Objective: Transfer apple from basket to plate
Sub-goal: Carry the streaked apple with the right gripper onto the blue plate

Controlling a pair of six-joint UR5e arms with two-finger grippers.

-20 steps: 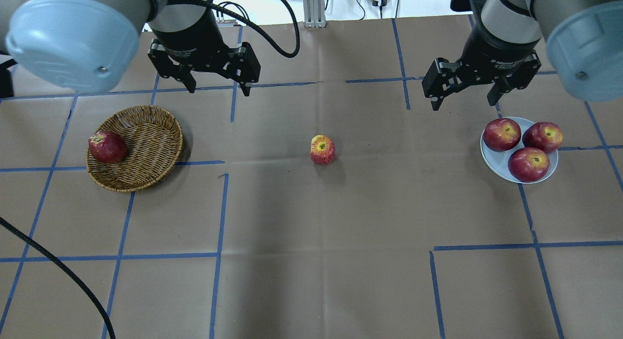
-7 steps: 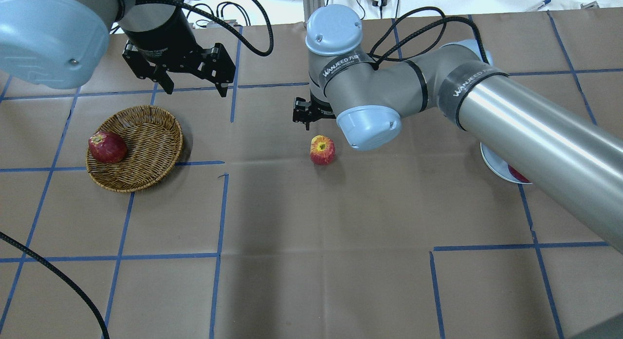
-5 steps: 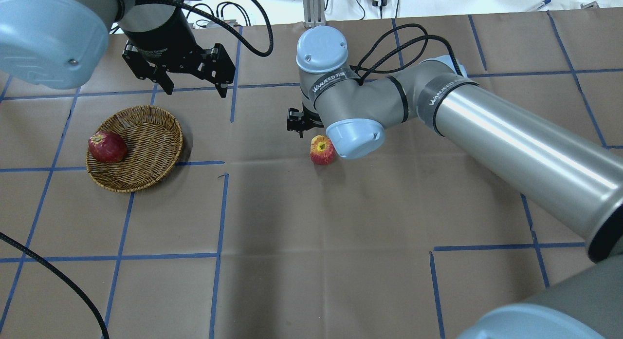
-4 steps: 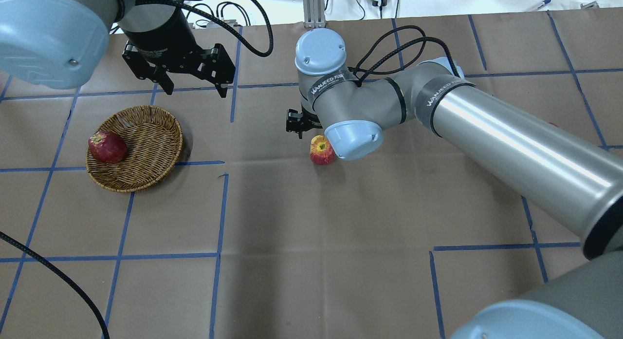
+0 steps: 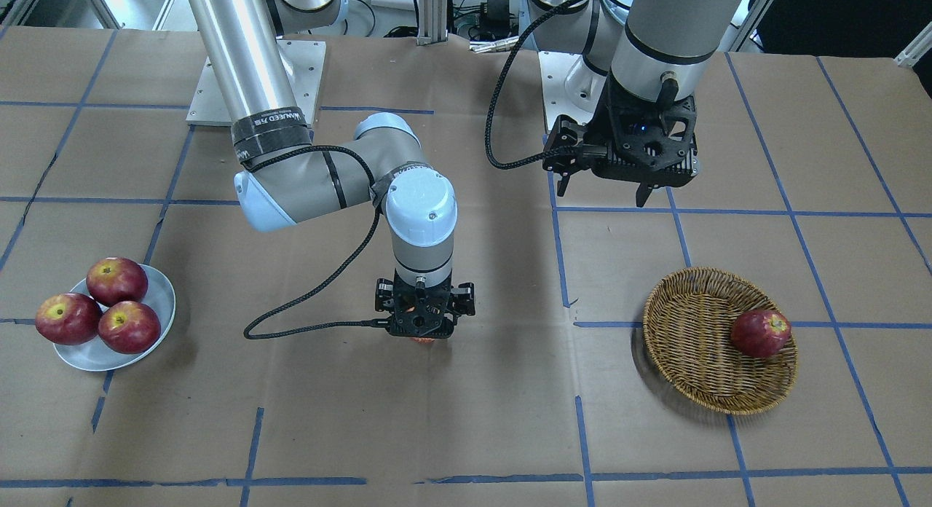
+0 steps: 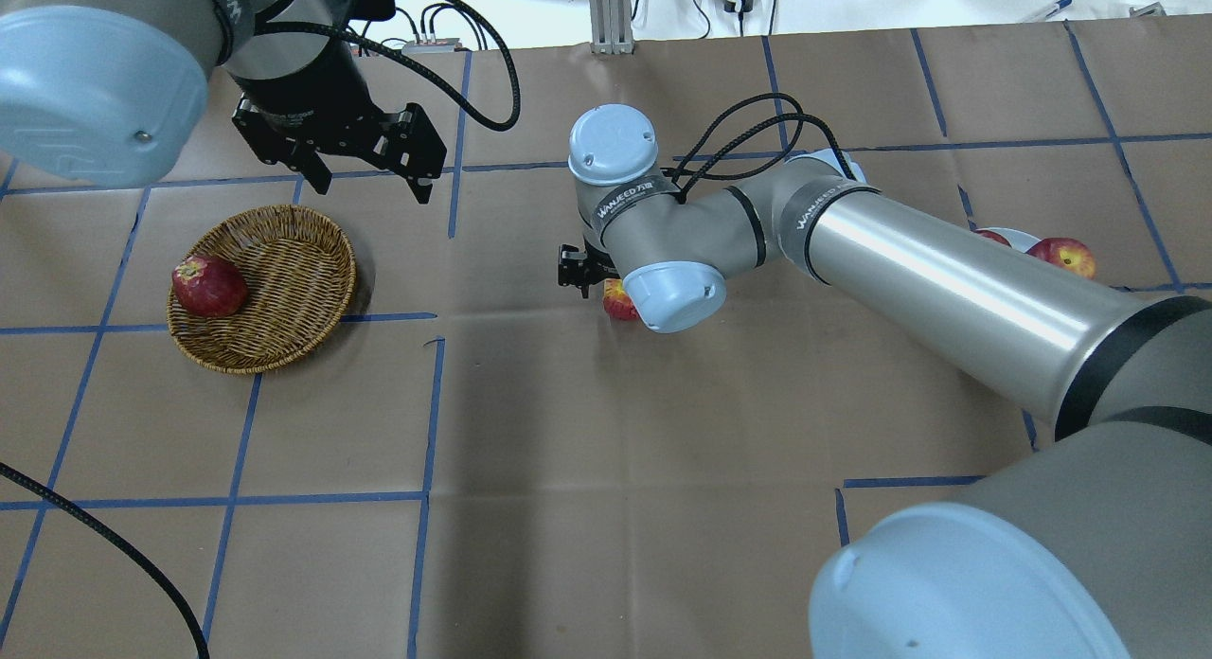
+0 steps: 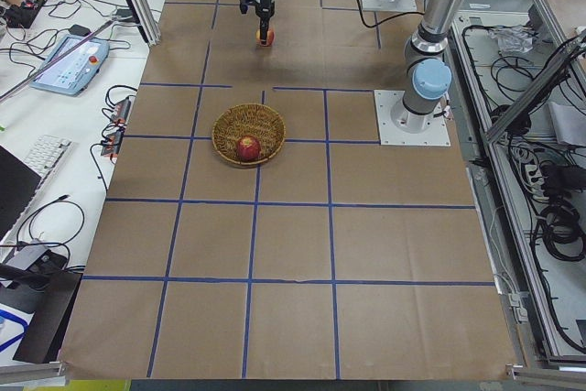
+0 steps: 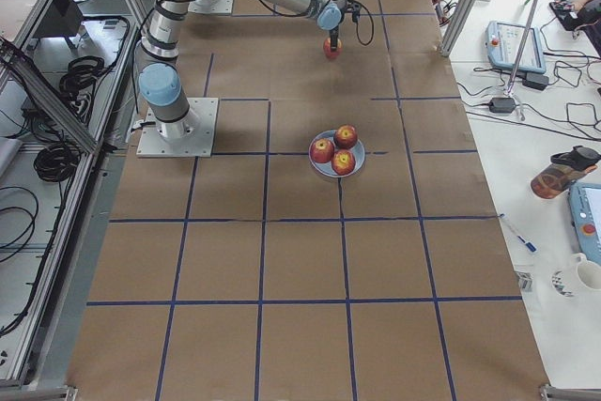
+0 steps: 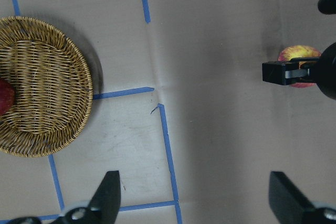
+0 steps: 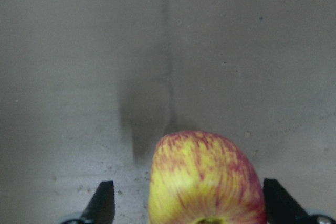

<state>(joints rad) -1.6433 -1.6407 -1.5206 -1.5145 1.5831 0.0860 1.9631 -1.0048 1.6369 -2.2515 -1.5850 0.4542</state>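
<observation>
I need to pick up the yellow-and-red streaked apple by its round sides with my right gripper next, so that I can transfer it to the plate [image 5: 164,303].
The apple [image 10: 205,177], light red with yellow streaks, sits on the table's middle; it also shows in the overhead view [image 6: 617,305] and the left wrist view [image 9: 299,56]. My right gripper [image 10: 190,205] is open and lowered around it, one finger on each side with gaps; the wrist hides most of it from the front [image 5: 422,325]. The wicker basket [image 6: 284,280] at the left holds one dark red apple [image 6: 208,285]. The pale plate [image 5: 164,303] carries three dark red apples [image 5: 102,307]. My left gripper [image 6: 369,181] hangs open and empty behind the basket.
The right arm's long forearm [image 6: 947,290] spans the table from the right and hides most of the plate [image 6: 1018,235] in the overhead view. A black cable [image 6: 104,517] crosses the near left corner. Blue tape lines grid the brown paper.
My right arm swung from above the plate to the middle apple and came down over it with its fingers open. My left gripper shifted a little to the left.
</observation>
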